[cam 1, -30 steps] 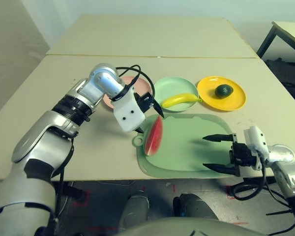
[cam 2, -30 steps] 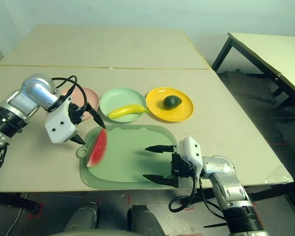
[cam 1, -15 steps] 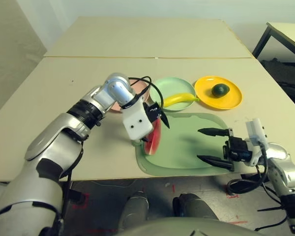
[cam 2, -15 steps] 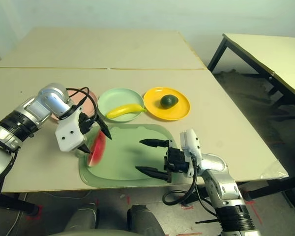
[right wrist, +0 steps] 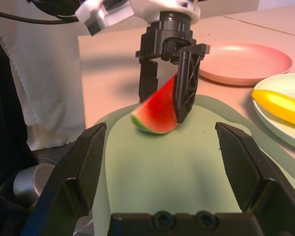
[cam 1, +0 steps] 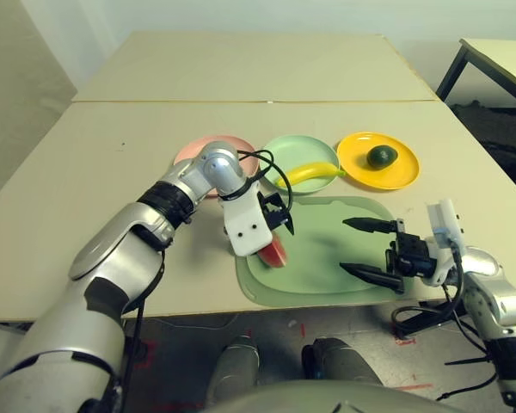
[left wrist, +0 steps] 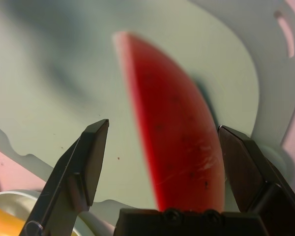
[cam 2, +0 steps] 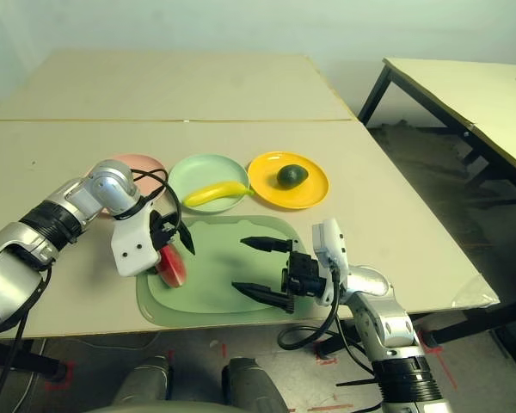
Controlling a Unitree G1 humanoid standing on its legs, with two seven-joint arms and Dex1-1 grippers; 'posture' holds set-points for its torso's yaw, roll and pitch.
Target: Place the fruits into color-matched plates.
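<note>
My left gripper closes on the red watermelon wedge [cam 1: 274, 252] now, since my fingers reach down beside the wedge above the green mat [cam 1: 327, 258], so closing now would catch it.
The red watermelon wedge [cam 1: 274, 252] stands on the left part of the green mat [cam 1: 327, 258]. My left gripper [cam 1: 276, 225] is lowered over it, open, with one black finger on each side of the wedge [left wrist: 172, 147]; one finger [left wrist: 238, 162] is close to the red face and the other stands apart. The yellow banana [cam 1: 308, 175] lies across the mint green plate [cam 1: 299, 151]. The dark avocado [cam 1: 380, 156] sits in the yellow plate [cam 1: 361, 168]. The pink plate [cam 1: 208, 148] holds nothing. My right gripper [cam 1: 344, 245] hovers open over the mat's right side, holding nothing.
The three plates stand in a row behind the mat. My left forearm reaches across the table in front of the pink plate. The mat's front edge lies close to the table's near edge. A second table [cam 1: 499, 60] stands at the far right.
My left gripper has come down from behind the wedge and now straddles it. The right gripper has stayed open over the mat. The camera has shifted a little.
</note>
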